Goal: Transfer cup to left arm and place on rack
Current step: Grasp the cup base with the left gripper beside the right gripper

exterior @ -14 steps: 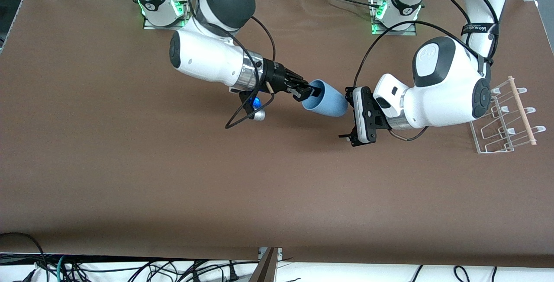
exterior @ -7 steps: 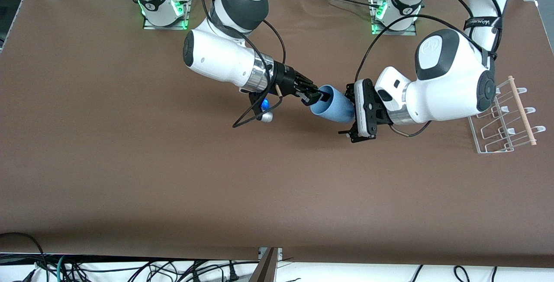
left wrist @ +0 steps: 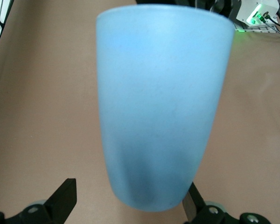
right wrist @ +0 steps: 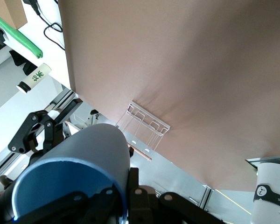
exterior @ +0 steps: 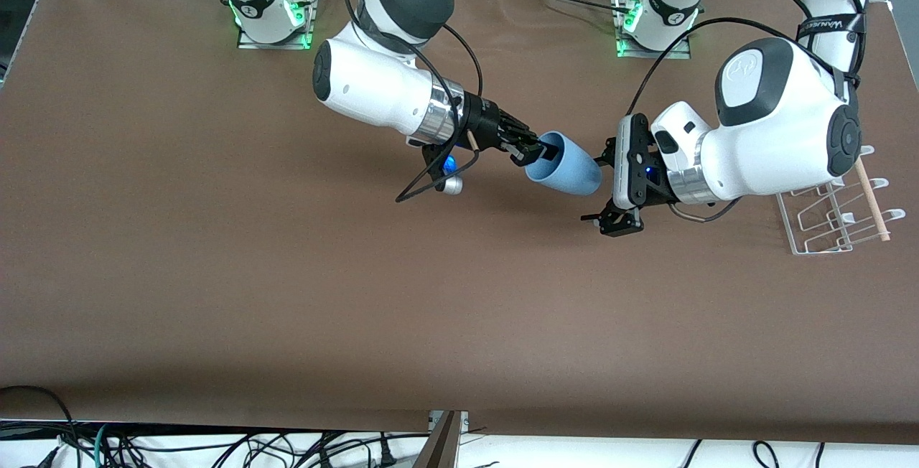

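Note:
The robot's left gripper will next take hold of the closed bottom of the light-blue cup, to move the cup [exterior: 567, 166] onto the rack.
The light-blue cup [exterior: 567, 166] lies on its side in the air over the table's middle. My right gripper [exterior: 535, 154] is shut on its rim, one finger inside and one outside, as the right wrist view [right wrist: 126, 198] shows with the cup [right wrist: 79, 168]. My left gripper [exterior: 602, 184] is open, and its fingers straddle the cup's base. In the left wrist view the cup [left wrist: 163, 102] fills the picture, base between the fingers [left wrist: 60, 201] of the open left gripper [left wrist: 128, 207]. The white wire rack [exterior: 833, 209] stands at the left arm's end.
The rack's wooden dowel [exterior: 870, 192] is partly covered by the left arm's wrist. The rack also shows in the right wrist view [right wrist: 147, 125]. A black cable loop [exterior: 431, 181] hangs under the right wrist. Both arm bases [exterior: 273, 8] glow green.
My right gripper has carried the cup toward the left arm's end. My left gripper has shifted the same way, toward the rack, and stayed open at the cup's base.

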Available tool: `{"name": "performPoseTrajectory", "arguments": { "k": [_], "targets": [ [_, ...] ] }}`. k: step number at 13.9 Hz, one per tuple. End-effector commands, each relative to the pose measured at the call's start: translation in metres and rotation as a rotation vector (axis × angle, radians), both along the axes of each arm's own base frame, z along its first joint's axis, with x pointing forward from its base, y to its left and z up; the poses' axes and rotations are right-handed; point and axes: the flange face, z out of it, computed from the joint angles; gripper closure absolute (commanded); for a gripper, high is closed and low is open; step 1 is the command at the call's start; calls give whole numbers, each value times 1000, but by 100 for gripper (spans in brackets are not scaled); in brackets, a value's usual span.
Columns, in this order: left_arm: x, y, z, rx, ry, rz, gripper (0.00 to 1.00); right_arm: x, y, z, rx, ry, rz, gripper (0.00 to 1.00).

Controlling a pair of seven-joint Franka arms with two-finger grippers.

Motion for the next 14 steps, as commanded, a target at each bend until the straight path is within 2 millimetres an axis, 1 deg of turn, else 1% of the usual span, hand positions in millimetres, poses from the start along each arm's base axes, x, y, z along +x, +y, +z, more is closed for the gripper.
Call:
{"name": "performPoseTrajectory", "arguments": {
  "k": [1, 2, 4, 6, 7, 8, 9, 10, 13, 14],
  "targets": [
    [-10, -10, 13, 28, -40, -48, 0, 1, 5, 6, 27, 6, -11, 100],
    [-12, -19, 15, 23, -42, -57, 0, 1, 5, 7, 27, 3, -10, 100],
    [-16, -26, 17, 22, -32, -49, 0, 1, 5, 6, 26, 5, -10, 100],
    [-17, -29, 17, 22, -29, -52, 0, 1, 5, 5, 25, 7, -9, 100],
    [-16, -29, 16, 21, -36, -63, 8, 1, 5, 5, 25, 6, -10, 100],
    [-16, -29, 16, 24, -37, -64, 39, 1, 5, 5, 25, 6, -10, 100],
    [-16, -28, 17, 24, -31, -50, 79, 1, 5, 5, 25, 6, -10, 100],
    [-15, -27, 16, 26, -26, -41, 81, 2, 4, 5, 26, 7, -12, 100],
    [-14, -23, 17, 22, -23, -32, 100, 2, 4, 5, 26, 7, -12, 100],
    [-14, -22, 18, 22, -23, -29, 100, 2, 4, 6, 27, 6, -12, 100]
  ]
}}
